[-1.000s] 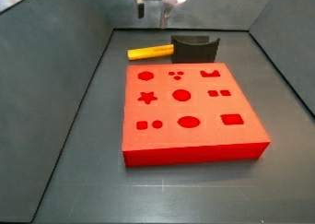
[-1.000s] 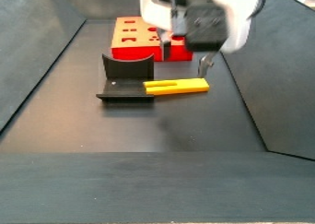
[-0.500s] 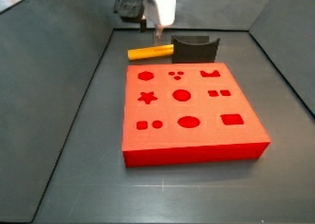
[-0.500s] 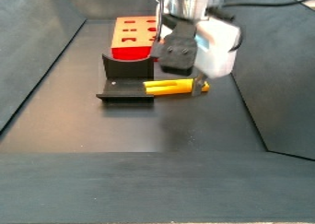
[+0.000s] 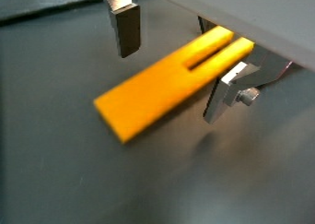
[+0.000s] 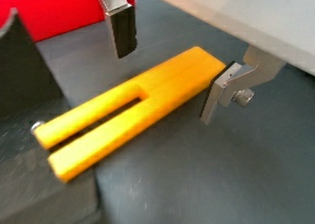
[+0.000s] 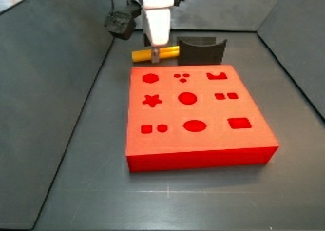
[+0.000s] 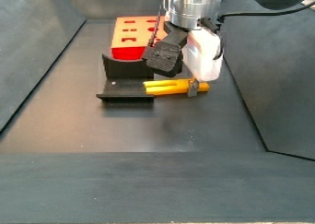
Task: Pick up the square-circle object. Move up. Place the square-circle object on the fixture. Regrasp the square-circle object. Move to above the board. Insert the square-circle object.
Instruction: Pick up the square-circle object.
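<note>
The square-circle object goes on the fixture. I should grab its solid end [image 5: 138, 102] next.
The square-circle object is a yellow two-pronged peg [image 6: 135, 100] lying flat on the dark floor. Its slotted end points at the fixture [image 6: 22, 73]. It also shows in a wrist view [image 5: 167, 88] and in both side views [image 7: 144, 55] [image 8: 164, 87]. My gripper [image 6: 172, 64] is low over the peg's solid end and open, one finger [image 6: 122, 34] on each side of it, the far finger [image 6: 223, 91] close against its edge. The gripper also shows in both side views [image 7: 158, 51] [image 8: 190, 84]. The dark fixture [image 7: 200, 49] stands next to the red board [image 7: 197, 116].
The red board [image 8: 135, 34] lies behind the fixture [image 8: 121, 80] in a side view. Grey sloping walls [image 7: 57, 92] enclose the floor on both sides. A cable [image 7: 117, 22] hangs by the arm.
The gripper has come down from above and moved over the peg; its fingers now straddle it. The peg, fixture and board have not moved.
</note>
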You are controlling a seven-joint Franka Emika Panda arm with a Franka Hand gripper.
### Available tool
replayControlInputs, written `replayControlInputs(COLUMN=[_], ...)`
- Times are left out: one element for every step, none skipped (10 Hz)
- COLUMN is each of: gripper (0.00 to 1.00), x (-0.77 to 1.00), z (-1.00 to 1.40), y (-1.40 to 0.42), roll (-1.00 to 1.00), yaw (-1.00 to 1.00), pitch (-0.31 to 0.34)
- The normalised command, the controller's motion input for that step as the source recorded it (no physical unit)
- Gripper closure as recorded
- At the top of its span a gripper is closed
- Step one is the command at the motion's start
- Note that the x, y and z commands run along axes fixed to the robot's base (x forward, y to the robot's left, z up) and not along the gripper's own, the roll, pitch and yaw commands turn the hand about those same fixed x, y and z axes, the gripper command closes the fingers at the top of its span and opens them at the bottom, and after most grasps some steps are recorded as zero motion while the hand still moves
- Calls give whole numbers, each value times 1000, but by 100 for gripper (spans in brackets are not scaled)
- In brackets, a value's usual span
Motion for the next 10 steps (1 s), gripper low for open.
replayControlInputs(gripper=[0,0,0,0,0,0,0,100,100,100], x=[-94,-74,-74,-60,-120,-3,0,0,0,0], z=[-171,-217,-251,-280,-169,0,23,0,0,0], y=[0,0,0,0,0,0,-217,0,0,0], roll=[0,0,0,0,0,0,194,0,0,0], yaw=[0,0,0,0,0,0,0,0,0,0], pitch=[0,0,0,0,-54,-4,0,0,0,0])
